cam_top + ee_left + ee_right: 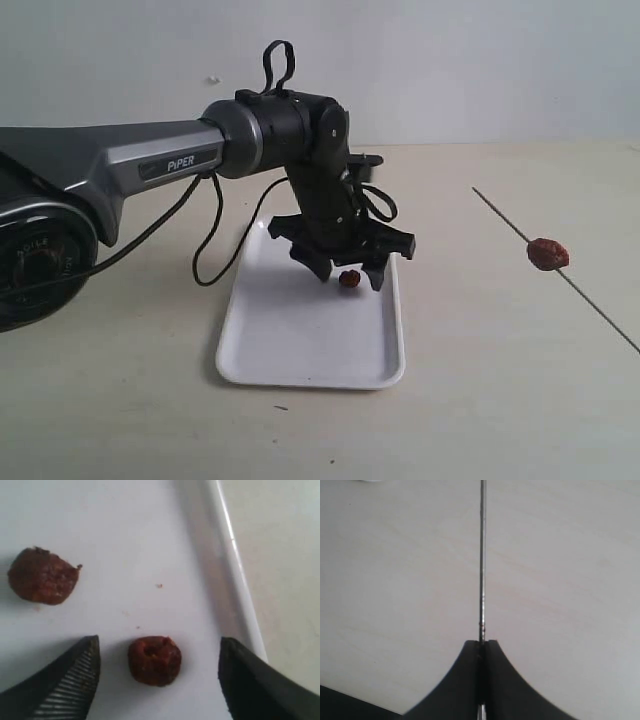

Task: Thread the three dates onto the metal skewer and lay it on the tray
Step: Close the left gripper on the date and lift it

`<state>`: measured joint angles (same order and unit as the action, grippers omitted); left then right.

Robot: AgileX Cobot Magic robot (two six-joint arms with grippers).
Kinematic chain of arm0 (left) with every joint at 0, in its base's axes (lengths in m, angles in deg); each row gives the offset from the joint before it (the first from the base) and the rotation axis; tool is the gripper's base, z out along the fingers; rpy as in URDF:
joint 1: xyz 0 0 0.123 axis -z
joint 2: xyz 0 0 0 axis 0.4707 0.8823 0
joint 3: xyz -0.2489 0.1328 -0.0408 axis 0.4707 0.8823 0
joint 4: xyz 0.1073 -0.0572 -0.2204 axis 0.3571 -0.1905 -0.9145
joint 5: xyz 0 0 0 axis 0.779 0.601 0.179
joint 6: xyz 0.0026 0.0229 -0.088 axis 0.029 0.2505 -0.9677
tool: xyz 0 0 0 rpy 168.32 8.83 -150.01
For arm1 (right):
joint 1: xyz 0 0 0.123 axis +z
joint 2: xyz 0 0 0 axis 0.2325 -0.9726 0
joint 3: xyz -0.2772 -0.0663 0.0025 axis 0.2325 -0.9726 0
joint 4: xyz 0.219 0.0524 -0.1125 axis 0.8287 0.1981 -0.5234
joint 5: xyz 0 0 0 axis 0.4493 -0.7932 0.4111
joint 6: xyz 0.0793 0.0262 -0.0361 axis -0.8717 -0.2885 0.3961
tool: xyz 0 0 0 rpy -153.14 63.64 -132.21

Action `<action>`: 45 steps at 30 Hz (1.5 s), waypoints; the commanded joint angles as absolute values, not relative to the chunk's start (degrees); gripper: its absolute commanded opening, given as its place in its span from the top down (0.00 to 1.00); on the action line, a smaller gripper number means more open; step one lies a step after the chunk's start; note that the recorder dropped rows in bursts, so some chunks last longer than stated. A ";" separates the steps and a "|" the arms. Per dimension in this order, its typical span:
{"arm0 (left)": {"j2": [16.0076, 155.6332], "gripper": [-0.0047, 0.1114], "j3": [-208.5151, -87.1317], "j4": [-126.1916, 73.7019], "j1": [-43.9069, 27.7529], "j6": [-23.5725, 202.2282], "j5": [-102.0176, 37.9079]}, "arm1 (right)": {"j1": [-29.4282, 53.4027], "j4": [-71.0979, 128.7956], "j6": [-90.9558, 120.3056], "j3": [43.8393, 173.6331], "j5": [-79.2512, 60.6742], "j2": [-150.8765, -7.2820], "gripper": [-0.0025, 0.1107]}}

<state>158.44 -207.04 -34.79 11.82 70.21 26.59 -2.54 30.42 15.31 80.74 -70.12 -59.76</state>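
The left gripper takes hold of the date between its fingers by its plump middle (349, 279) (154, 661) next. Then the date goes onto the skewer.
The white tray (290, 350) lies on the table in the middle of the exterior view. My left gripper (349, 274) hangs low over its far right part, open. One date (154, 660) sits on the tray between the two fingers, touched by neither. A second date (44, 575) lies further off on the tray, and the tray rim (235, 565) runs close by. My right gripper (482, 642) is shut on the metal skewer (482, 555). That skewer (500, 215) slants above the table at the right, with a third date (547, 253) threaded on it.
The left arm (150, 155) reaches in from the left, and its black cable (215, 250) loops down beside the tray's left edge. The arm's large round joint hangs at the far left. Bare pale table (480, 400) surrounds the tray.
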 commanded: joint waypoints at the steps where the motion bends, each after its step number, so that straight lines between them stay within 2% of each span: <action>1: 158.65 0.39 -207.23 -33.25 11.89 69.70 26.00 | -2.80 30.44 15.89 80.75 -70.13 -59.24 0.98; 4: 158.65 0.40 -207.23 -33.25 11.89 69.70 26.00 | -2.80 30.44 15.89 80.75 -70.13 -59.24 0.98; 9: 158.65 0.49 -207.23 -33.25 11.89 69.70 26.00 | -2.80 30.44 15.89 80.75 -70.13 -59.24 0.98; 24: 158.65 0.50 -207.23 -33.25 11.89 69.70 26.32 | -2.80 30.44 15.89 80.75 -70.13 -59.24 0.98; 30: 158.65 0.64 -207.23 -33.14 11.89 69.82 26.54 | -2.80 30.44 15.89 80.75 -70.13 -59.24 0.98; 34: 158.65 0.62 -207.23 -32.90 11.89 69.82 26.54 | -2.80 30.66 15.86 80.75 -70.13 -59.24 0.98; 45: 158.65 0.64 -207.23 -32.90 11.89 70.05 26.54 | -2.80 31.72 16.38 80.75 -70.13 -59.24 0.98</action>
<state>158.73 -207.04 -33.25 11.82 70.10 26.38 -2.54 31.72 15.86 80.74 -70.34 -59.76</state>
